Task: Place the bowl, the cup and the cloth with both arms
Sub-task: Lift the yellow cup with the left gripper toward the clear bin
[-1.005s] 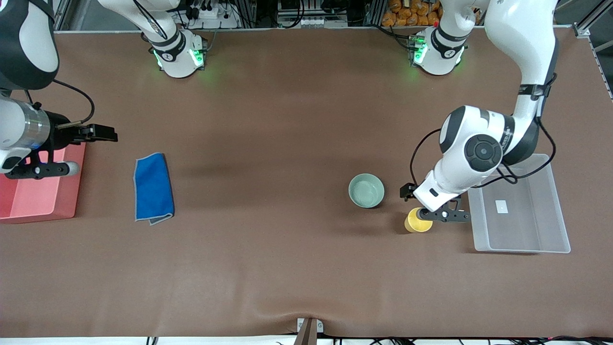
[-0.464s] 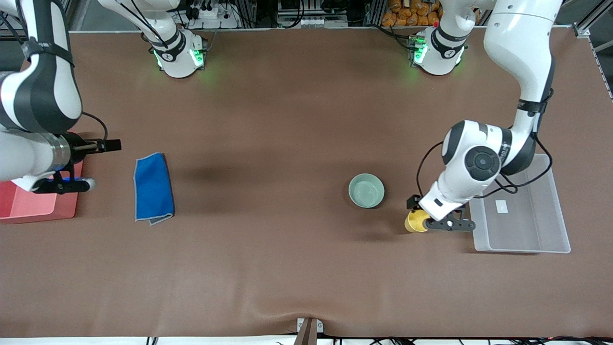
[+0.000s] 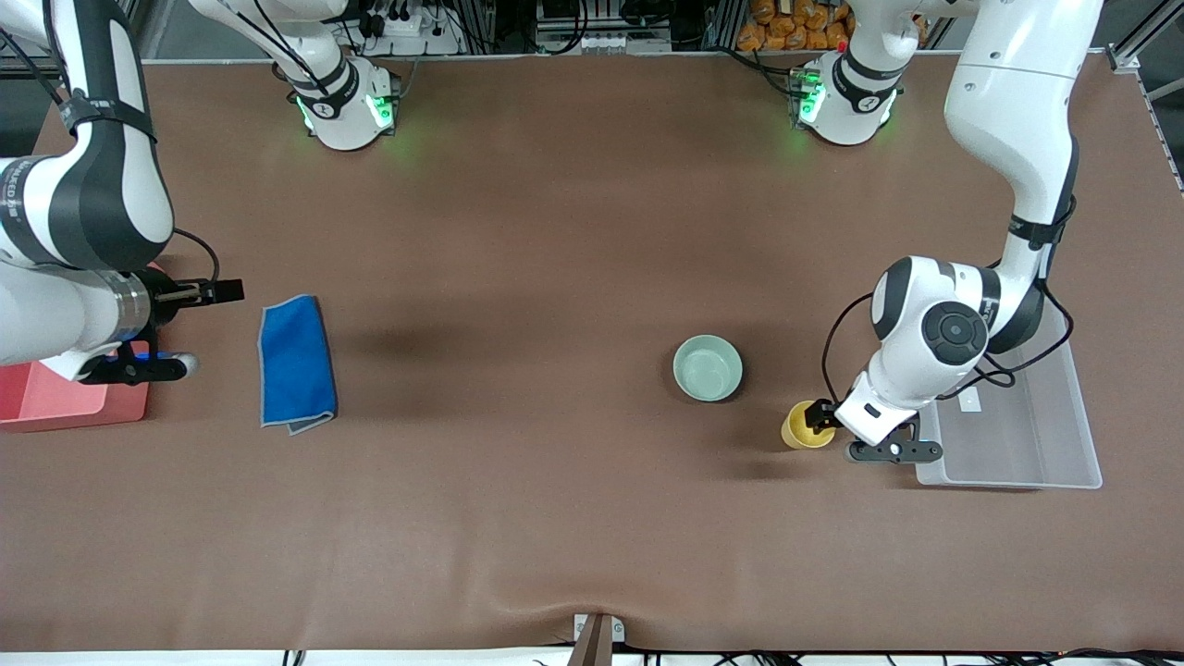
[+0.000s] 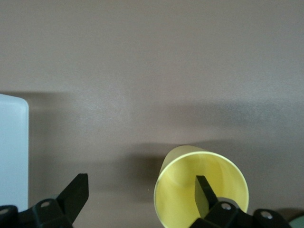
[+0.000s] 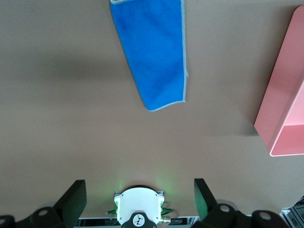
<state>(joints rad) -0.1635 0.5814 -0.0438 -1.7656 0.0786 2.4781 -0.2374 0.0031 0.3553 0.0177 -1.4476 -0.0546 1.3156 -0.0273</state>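
My left gripper takes hold of the yellow cup by its rim (image 3: 801,407) next, to place the cup in the clear bin (image 3: 1016,433).
The yellow cup (image 3: 797,432) stands upright beside the mint-green bowl (image 3: 708,368), toward the left arm's end of the table. My left gripper (image 3: 820,413) is low at the cup and open. In the left wrist view, one finger (image 4: 203,194) is inside the cup (image 4: 190,190) and the other finger (image 4: 76,192) is well outside it; the left gripper (image 4: 140,194) straddles the cup's wall. The blue cloth (image 3: 296,363) lies flat toward the right arm's end. My right gripper (image 3: 222,292) is open and empty over bare table next to the cloth (image 5: 152,52).
A clear plastic bin (image 3: 1064,462) sits close beside the cup at the left arm's end; its corner shows in the left wrist view (image 4: 12,152). A pink bin (image 3: 55,402) sits by the right arm, also in the right wrist view (image 5: 285,109). The table is brown.
My left gripper has come down and shifted toward the clear bin, so one finger now sits inside the cup. My right gripper has moved a little toward the cloth. The cup, bowl and cloth have not moved.
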